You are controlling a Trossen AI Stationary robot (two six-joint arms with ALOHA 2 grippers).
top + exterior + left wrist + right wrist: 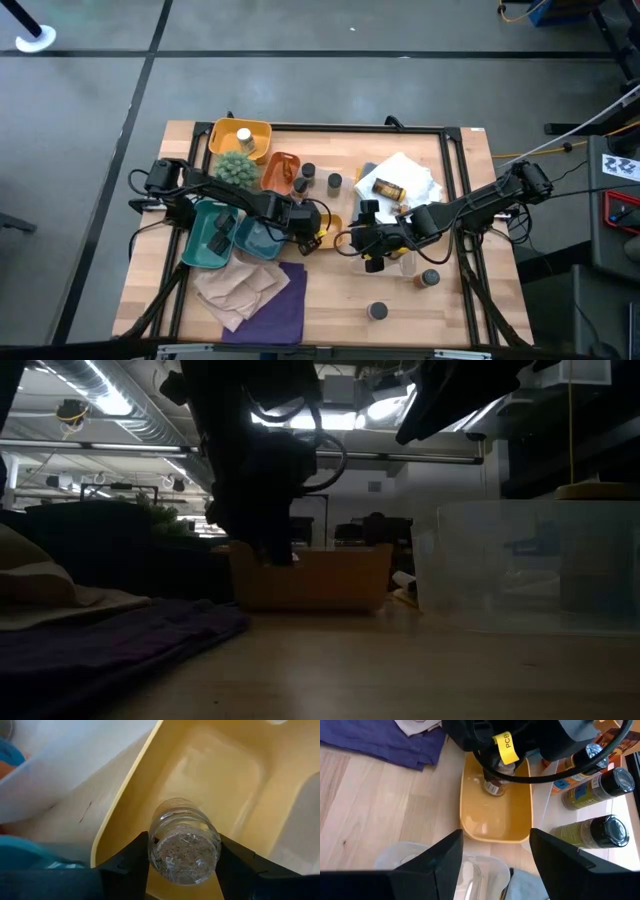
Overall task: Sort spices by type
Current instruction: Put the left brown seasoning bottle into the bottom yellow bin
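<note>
My left gripper now holds the clear spice jar (pixel 184 847) inside the yellow tray's sides, so the jar would stand there if my left gripper opened now.
My left gripper (pixel 312 232) is shut on a small clear spice jar (pixel 184 847) with brown grains, over one end of a small yellow tray (pixel 495 820). My right gripper (pixel 495 865) is open, empty, just right of that tray, above clear containers (pixel 405 262). Other jars stand on the table: three dark-lidded ones (pixel 308 172) (pixel 333 181) near the orange tray (pixel 282 172), and two (pixel 429 279) (pixel 377 311) toward the near edge. One (pixel 388 188) lies on white cloth. A pale-lidded jar (pixel 243 135) sits in the far yellow tray (pixel 262 130). My left gripper pinches the jar's glass body (pixel 165 827) between its two fingers (pixel 132 865), one on each side, coming from above and pointing down into the yellow tray. The jar hangs below the fingers, inside the tray's walls. Whether it touches the tray floor, I cannot tell.
A spiky green plant (pixel 237 168) stands by the orange tray. Two teal trays (pixel 215 235) lie under the left arm. Purple and beige cloths (pixel 235 285) cover the near left. Three tall labelled jars (pixel 590 790) (pixel 590 832) stand beside the small yellow tray.
</note>
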